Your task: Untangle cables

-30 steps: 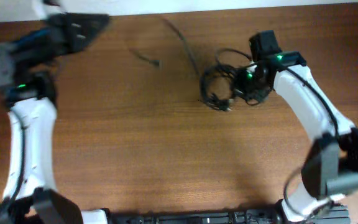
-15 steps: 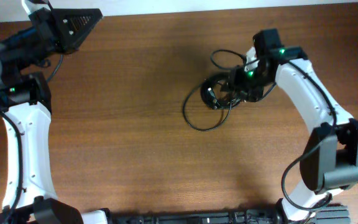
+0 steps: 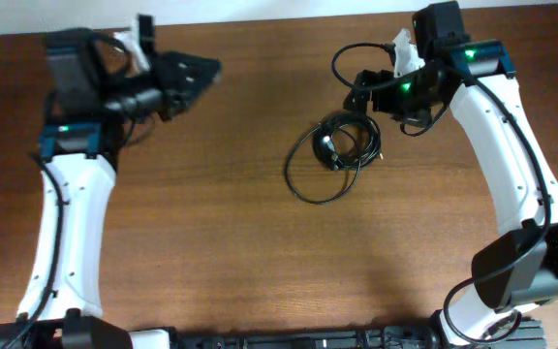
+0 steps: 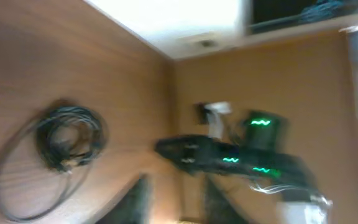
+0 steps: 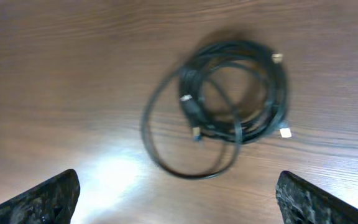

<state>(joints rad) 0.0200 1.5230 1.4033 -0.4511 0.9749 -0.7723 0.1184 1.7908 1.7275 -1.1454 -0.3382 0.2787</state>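
Note:
The cables need to be untangled, so I will next use my right gripper to grab the single piece of cable that crosses the coil's open middle and leave the other loops free.
The cables point(image 3: 345, 147) lie on the wooden table as one dark coiled bundle, with a loose loop point(image 3: 310, 184) spreading to its front left. In the right wrist view the cables point(image 5: 236, 99) sit below the camera, small plug ends showing at the coil's edge. My right gripper point(image 3: 358, 89) hovers just beyond the bundle; its fingertips point(image 5: 48, 198) stand wide apart and open with nothing between them. My left gripper point(image 3: 204, 70) is far to the left of the bundle, pointing toward it. The left wrist view is blurred, but its fingers point(image 4: 140, 204) show a gap, open and empty, and the cables point(image 4: 64, 140) lie ahead.
The table's far edge point(image 3: 279, 17) meets a white wall close behind both grippers. A dark rail point(image 3: 289, 339) runs along the front edge between the arm bases. In the left wrist view the right arm point(image 4: 229, 160) shows beyond the bundle.
My right gripper opened, let go of the bundle and drew back toward the far edge. The stretched cord fell into a loose loop. My left arm swung right and its gripper opened.

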